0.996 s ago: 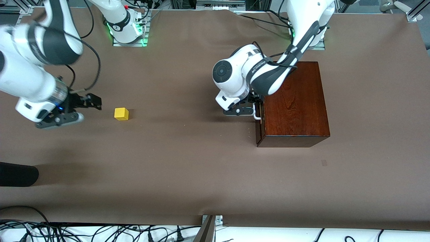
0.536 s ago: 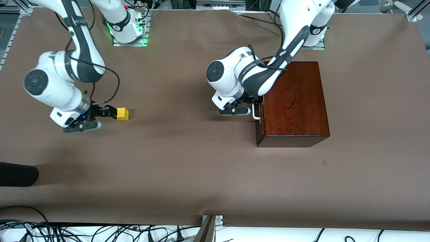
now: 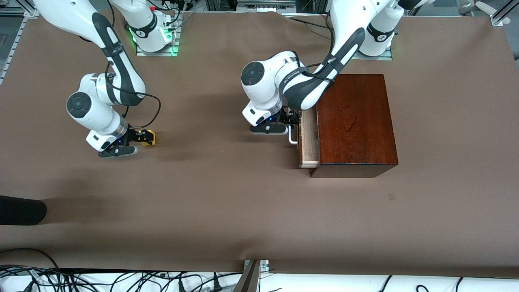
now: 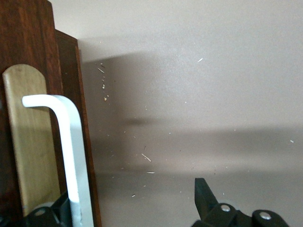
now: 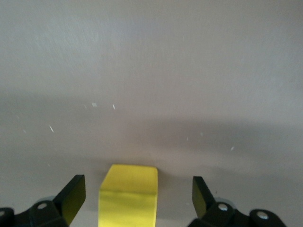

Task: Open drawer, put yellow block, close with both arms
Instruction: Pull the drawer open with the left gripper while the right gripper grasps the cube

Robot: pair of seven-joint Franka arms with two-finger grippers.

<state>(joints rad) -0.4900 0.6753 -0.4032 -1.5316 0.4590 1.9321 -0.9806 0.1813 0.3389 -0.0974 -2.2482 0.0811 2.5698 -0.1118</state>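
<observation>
The yellow block [image 3: 150, 138] needs to go into the open drawer [image 3: 309, 140], so my right gripper will grab the block by its opposite sides next.
The drawer [image 3: 309, 140] stands a little way out of the dark mahogany box [image 3: 352, 121], with its pale tray showing. Its white bar handle [image 3: 292, 140] faces the right arm's end of the table. My left gripper [image 3: 290, 123] is at the handle with its fingers wide open. In the left wrist view the handle [image 4: 71, 151] sits just inside one finger of the left gripper [image 4: 130, 203]. The yellow block [image 3: 150, 138] lies on the table between the open fingers of my right gripper [image 3: 142, 138]. In the right wrist view the block [image 5: 129, 198] has a gap on each side within the right gripper [image 5: 138, 185].
The brown table cover [image 3: 227, 194] stretches between the block and the box. A dark object [image 3: 20, 210] lies at the table's edge at the right arm's end, nearer the front camera. Cables [image 3: 121, 280] run along the near edge.
The drawer has slid out of the box as my left gripper drew the handle toward the right arm's end. My right arm swung down and across, bringing its open fingers around the yellow block.
</observation>
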